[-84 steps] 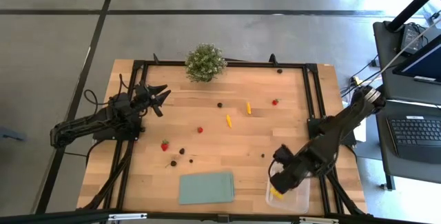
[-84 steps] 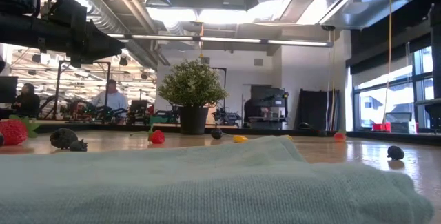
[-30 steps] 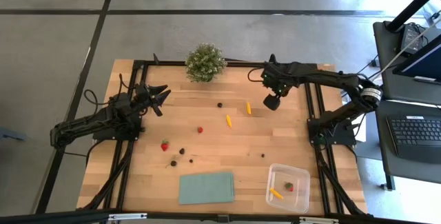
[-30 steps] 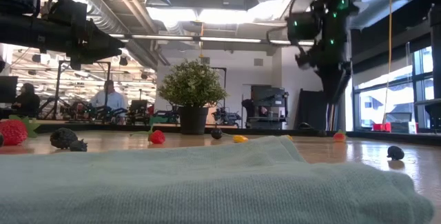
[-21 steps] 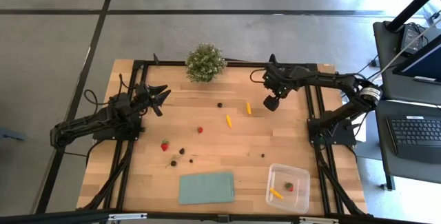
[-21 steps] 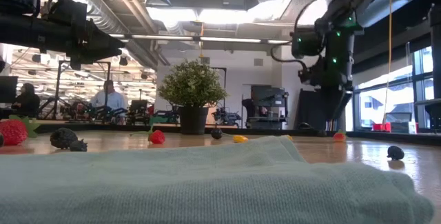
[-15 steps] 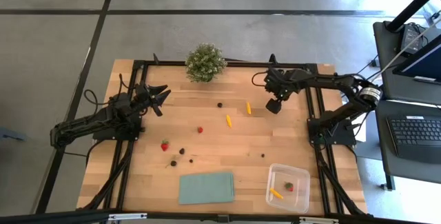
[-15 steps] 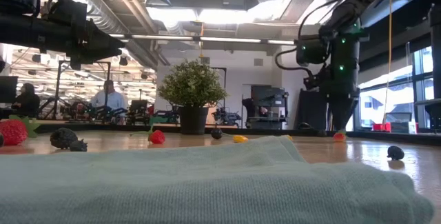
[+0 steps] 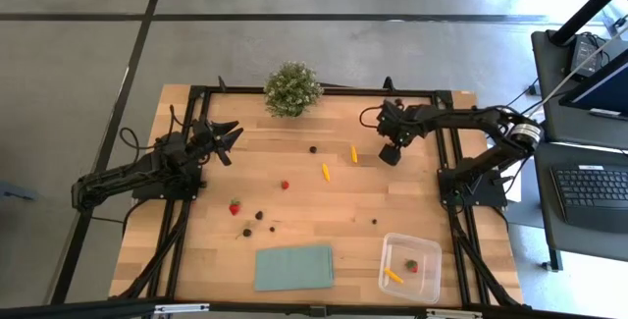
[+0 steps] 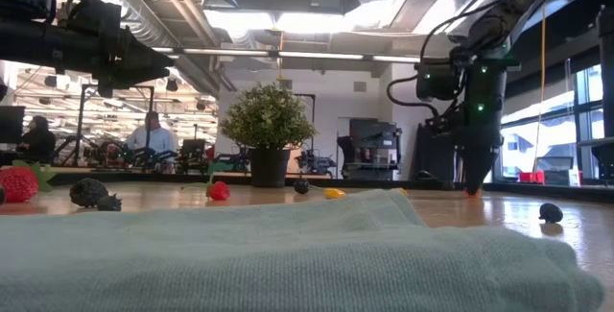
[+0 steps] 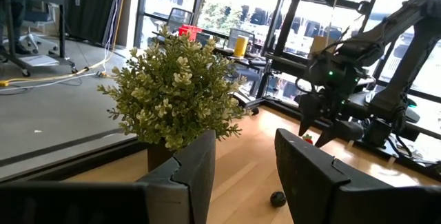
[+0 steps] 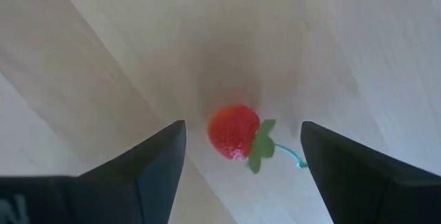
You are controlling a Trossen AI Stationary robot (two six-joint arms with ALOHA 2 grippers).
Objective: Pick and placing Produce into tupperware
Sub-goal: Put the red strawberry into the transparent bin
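Observation:
The strawberry needs to go into the clear tupperware. My right gripper will grab it by its red body (image 12: 231, 131).
A red strawberry (image 12: 234, 132) with a green top lies on the wooden table at the far right. My right gripper (image 12: 241, 151) (image 9: 390, 152) points straight down over it, open, one finger on either side and neither touching it. From above the gripper hides this berry. The clear tupperware (image 9: 432, 245) stands at the near right and holds a yellow piece (image 9: 392, 275) and a strawberry (image 9: 412, 266). More produce lies about: strawberries (image 9: 285, 185) (image 9: 235, 206), yellow pieces (image 9: 326, 172) (image 9: 354, 152), dark berries (image 9: 313, 148) (image 9: 259, 215). My left gripper (image 9: 228, 140) waits open at the far left, held level.
A bushy potted plant (image 9: 291, 88) stands at the far edge. A pale-green sheet (image 9: 294, 266) lies flat by the near edge and fills the low view's foreground. Black frame rails run along the table's left, right and far sides. Bare wood lies between the scattered pieces.
My right gripper has sunk toward the table, onto the strawberry at the far right, from just above it. Its fingers have stayed open. The strawberry has not moved.

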